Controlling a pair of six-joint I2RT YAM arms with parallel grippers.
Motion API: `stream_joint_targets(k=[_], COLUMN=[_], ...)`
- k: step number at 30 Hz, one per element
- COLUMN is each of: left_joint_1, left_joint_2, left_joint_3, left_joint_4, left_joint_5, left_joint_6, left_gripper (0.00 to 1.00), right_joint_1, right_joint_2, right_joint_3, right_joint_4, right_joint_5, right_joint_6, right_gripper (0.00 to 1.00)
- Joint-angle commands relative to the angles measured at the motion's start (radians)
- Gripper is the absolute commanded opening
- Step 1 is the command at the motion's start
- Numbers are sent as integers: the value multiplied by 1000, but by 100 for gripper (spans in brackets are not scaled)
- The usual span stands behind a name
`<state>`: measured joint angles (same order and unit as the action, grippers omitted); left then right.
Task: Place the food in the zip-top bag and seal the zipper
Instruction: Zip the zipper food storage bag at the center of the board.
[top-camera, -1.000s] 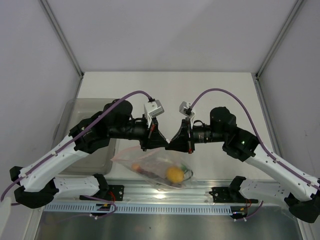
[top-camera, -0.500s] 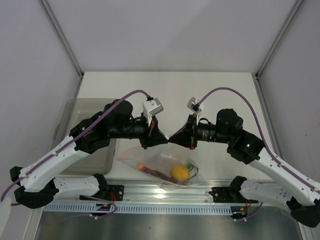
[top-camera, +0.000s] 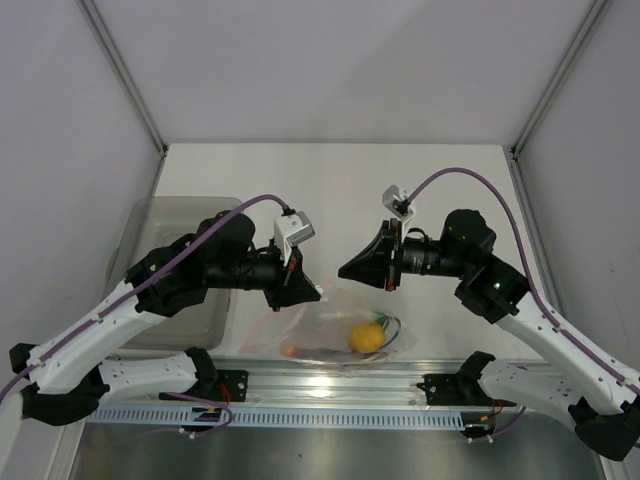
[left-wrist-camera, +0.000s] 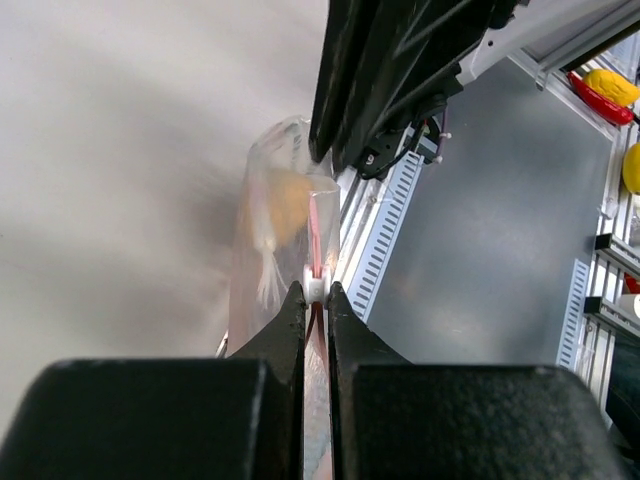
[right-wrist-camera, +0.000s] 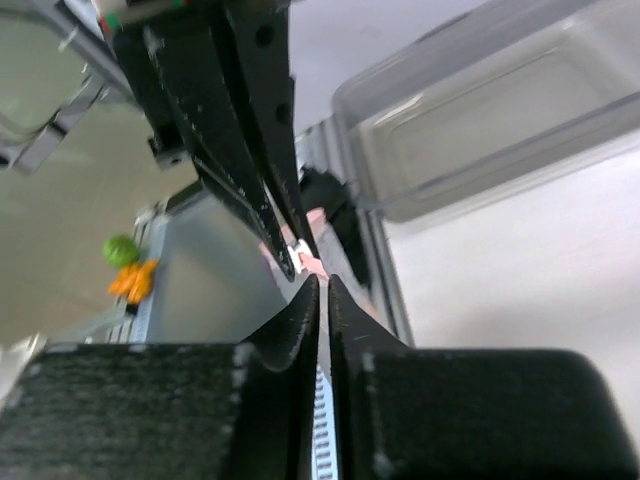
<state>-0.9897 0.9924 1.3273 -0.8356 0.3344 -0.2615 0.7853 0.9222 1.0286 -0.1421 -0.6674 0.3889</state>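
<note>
The robot's right gripper will next grab the pink strip's short end (top-camera: 329, 283) next to the white slider (top-camera: 320, 290), so that the left gripper can then seal the zipper.
The zip-top bag (top-camera: 335, 318) sags onto the table's near edge with the food inside: a yellow fruit (top-camera: 367, 337), an orange piece (top-camera: 290, 350) and green stems (top-camera: 386, 323). My left gripper (top-camera: 318, 292) is shut on the zipper (left-wrist-camera: 314, 225), pinching the pink strip at its white slider (left-wrist-camera: 315, 287), and the bag (left-wrist-camera: 270, 215) hangs beyond the left gripper (left-wrist-camera: 315, 290). My right gripper (top-camera: 343, 271) sits just right of it, off the bag. The right gripper (right-wrist-camera: 322, 280) has its jaws almost together, with only a thin slit between them and nothing in it.
A translucent grey bin (top-camera: 170, 215) stands at the left, partly under the left arm, and also shows as the bin (right-wrist-camera: 480, 130) in the right wrist view. A metal rail (top-camera: 330, 380) runs along the table's near edge. Walls close in the back and sides.
The right gripper slid right along the strip, came off it and drew away from the left gripper. The left gripper lowered with the bag, whose body now lies flatter.
</note>
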Motion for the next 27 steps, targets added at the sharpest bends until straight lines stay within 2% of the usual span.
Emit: stream_joint_targets(k=[1, 3, 6, 18, 24, 27], left_joint_1=[6, 6, 6, 6, 6, 6], left_joint_2=[-6, -5, -9, -3, 6, 11], left_joint_3=[18, 18, 19, 21, 21, 19], left_joint_4=[-7, -2, 9, 10, 13, 13], left_joint_5=[38, 49, 66, 84, 92, 94], left_joint_6=[11, 15, 15, 19, 22, 21], left_gripper=[0, 1, 1, 1, 1, 1], right_joint_1=[-3, -4, -4, -8, -8, -8], right_joint_2=[35, 52, 78, 139, 153, 152], right_joint_3=[47, 67, 79, 85, 83, 83], right_joint_4=[10, -25, -43, 24, 58, 76], right_joint_5=[-179, -184, -215, -297, -319, -333], right_joint_6=[-64, -111, -133, -117, -96, -87], right_gripper=[11, 23, 28, 26, 21, 14])
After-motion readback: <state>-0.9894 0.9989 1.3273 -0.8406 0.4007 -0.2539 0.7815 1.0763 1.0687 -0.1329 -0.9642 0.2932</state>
